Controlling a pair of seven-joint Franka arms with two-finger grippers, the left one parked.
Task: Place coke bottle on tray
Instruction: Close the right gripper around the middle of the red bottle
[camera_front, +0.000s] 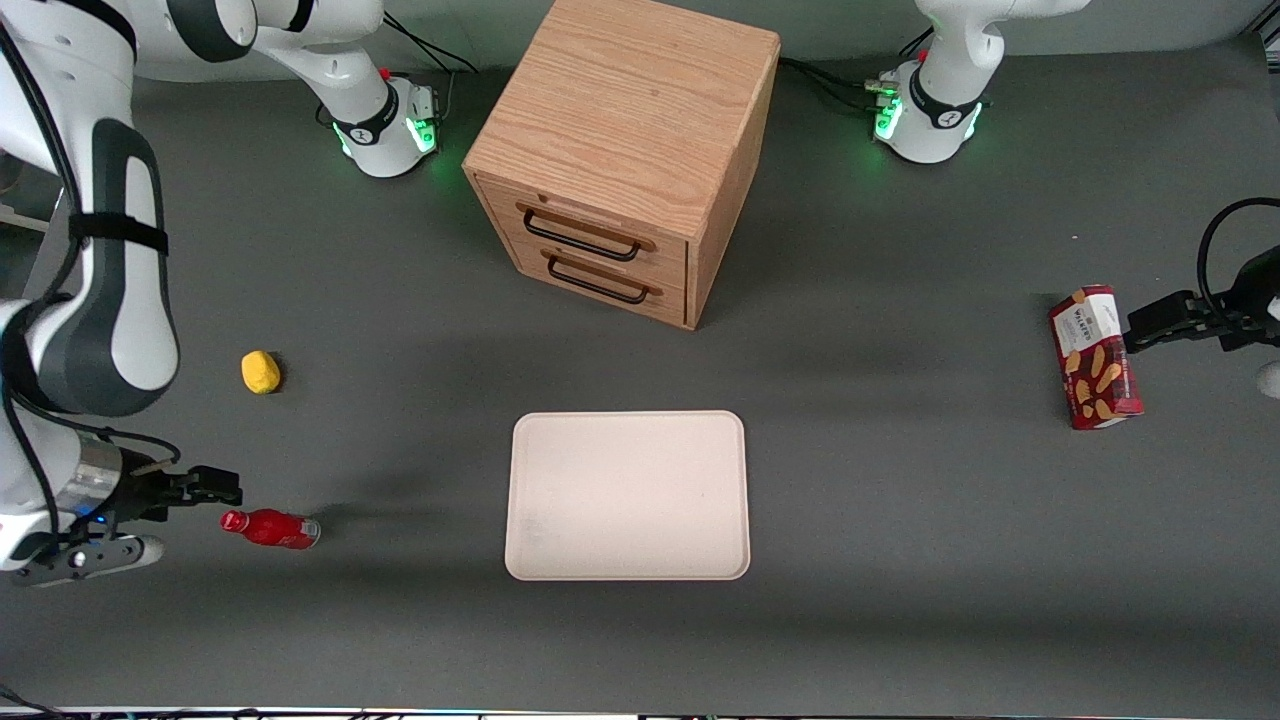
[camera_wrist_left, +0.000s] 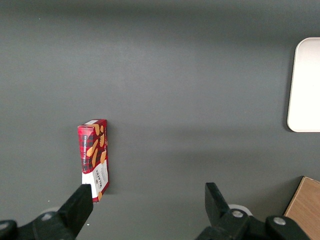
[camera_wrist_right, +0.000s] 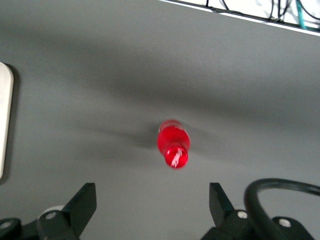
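Note:
My right gripper grabs the coke bottle by its end with the cap (camera_front: 236, 521) next, to place the bottle on the cream tray (camera_front: 628, 495).
The coke bottle (camera_front: 268, 527) is small and red and lies on the grey table toward the working arm's end, its red cap pointing at my gripper. My right gripper (camera_front: 222, 492) is open and empty, well above the bottle, not touching it. In the right wrist view the bottle (camera_wrist_right: 173, 142) sits between and ahead of the two spread fingertips, with the gripper (camera_wrist_right: 152, 194) apart from it. The pale cream tray (camera_front: 628, 495) lies flat near the table's middle, nearer the front camera than the cabinet. Its edge shows in the right wrist view (camera_wrist_right: 4, 120) and in the left wrist view (camera_wrist_left: 305, 85).
A wooden two-drawer cabinet (camera_front: 625, 150) stands at the table's middle, farther from the front camera than the tray. A small yellow object (camera_front: 261, 371) lies near the working arm. A red snack box (camera_front: 1095, 357) lies toward the parked arm's end, and shows in the left wrist view (camera_wrist_left: 94, 157).

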